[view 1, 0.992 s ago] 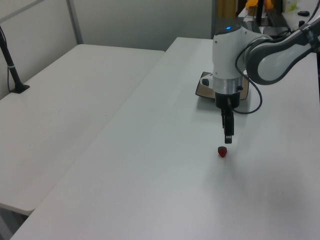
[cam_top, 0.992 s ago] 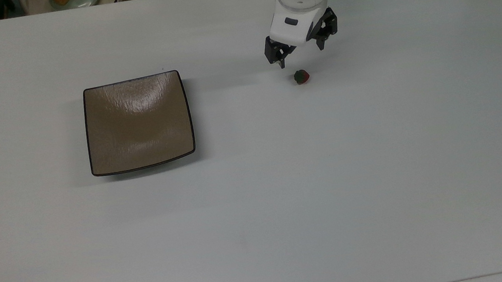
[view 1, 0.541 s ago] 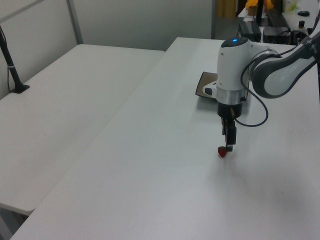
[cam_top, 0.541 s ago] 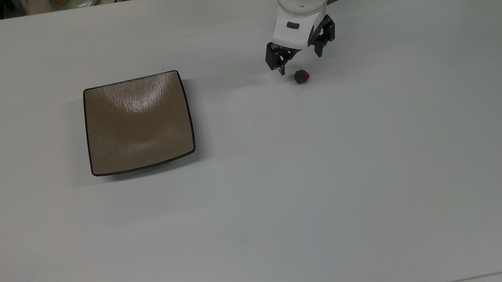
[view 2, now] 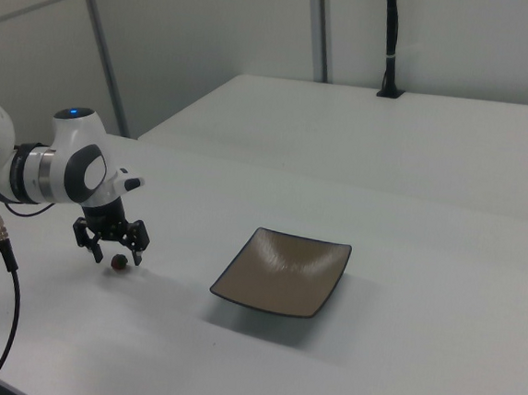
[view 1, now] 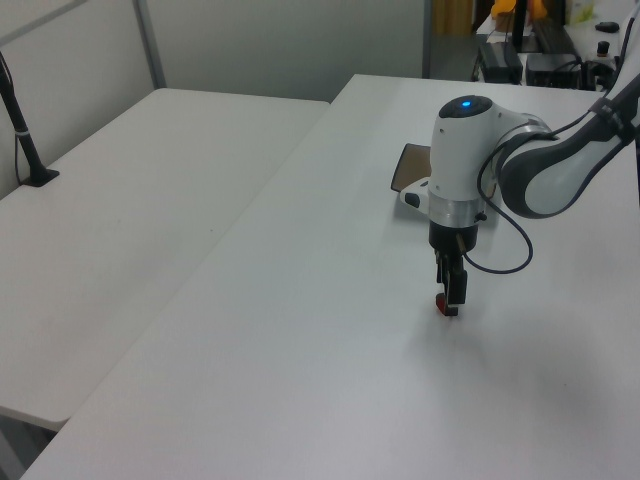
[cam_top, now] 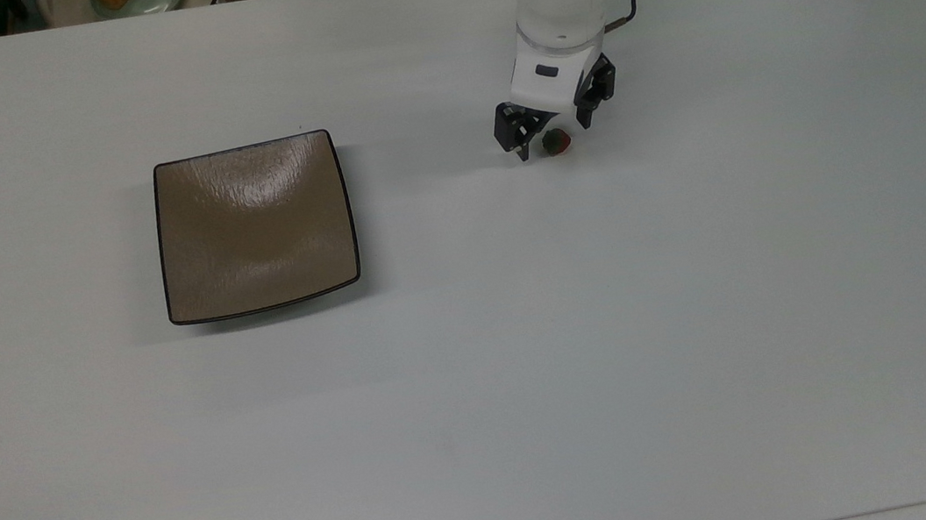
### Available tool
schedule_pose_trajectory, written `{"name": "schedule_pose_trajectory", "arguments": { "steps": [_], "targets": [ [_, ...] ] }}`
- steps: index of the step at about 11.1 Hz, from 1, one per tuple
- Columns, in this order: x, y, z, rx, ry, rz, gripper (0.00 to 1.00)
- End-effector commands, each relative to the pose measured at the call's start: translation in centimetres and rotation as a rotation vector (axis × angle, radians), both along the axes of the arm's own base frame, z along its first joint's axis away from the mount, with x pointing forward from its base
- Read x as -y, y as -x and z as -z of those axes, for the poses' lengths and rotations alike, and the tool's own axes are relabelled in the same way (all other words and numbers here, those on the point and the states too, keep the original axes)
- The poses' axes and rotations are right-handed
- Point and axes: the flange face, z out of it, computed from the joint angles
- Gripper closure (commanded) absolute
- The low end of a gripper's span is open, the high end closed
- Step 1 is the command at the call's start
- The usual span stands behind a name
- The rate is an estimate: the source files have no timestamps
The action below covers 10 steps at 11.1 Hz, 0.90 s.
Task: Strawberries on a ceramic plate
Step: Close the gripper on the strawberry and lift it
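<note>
Next, my gripper grabs the small strawberry by its red body [view 1: 441, 303]. Then the strawberry goes on the ceramic plate [view 1: 411, 168].
A tiny red strawberry [cam_top: 556, 142] with a dark green top lies on the white table, also seen as a red speck in the left view [view 1: 441, 304] and in the right view [view 2: 120, 261]. My gripper [cam_top: 554, 136] is open and low over the table, one black finger on each side of the strawberry, not closed on it. The gripper [view 2: 117, 257] straddles the fruit in the right view too. The square tan-brown ceramic plate [cam_top: 254, 226] with a dark rim sits bare well to the top view's left, and in the right view the plate [view 2: 284, 271] lies to the right of the gripper.
The white table [cam_top: 615, 347] stretches wide in front of the gripper. A black cable [view 1: 505, 262] hangs from the arm near the wrist. A second white table [view 1: 120, 230] stands beside this one, with a black post [view 1: 25, 140] on it.
The gripper has come down and toward the strawberry; its open fingers now stand on both sides of the fruit. Strawberry and plate have not moved.
</note>
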Motion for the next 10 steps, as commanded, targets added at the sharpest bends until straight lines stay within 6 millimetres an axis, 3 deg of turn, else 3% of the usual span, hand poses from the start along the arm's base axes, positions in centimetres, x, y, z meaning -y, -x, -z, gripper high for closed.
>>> {"name": "schedule_pose_trajectory", "arguments": {
  "steps": [1, 6, 9, 10],
  "targets": [
    [-0.83, 0.80, 0.39, 0.025, 0.015, -0.023, 0.17],
    [-0.86, 0.85, 0.50, 0.037, 0.044, -0.065, 0.46],
    [-0.74, 0.96, 0.58, 0.044, 0.077, -0.109, 0.79],
    [-0.71, 0.99, 0.53, 0.041, 0.080, -0.128, 0.80]
  ]
}}
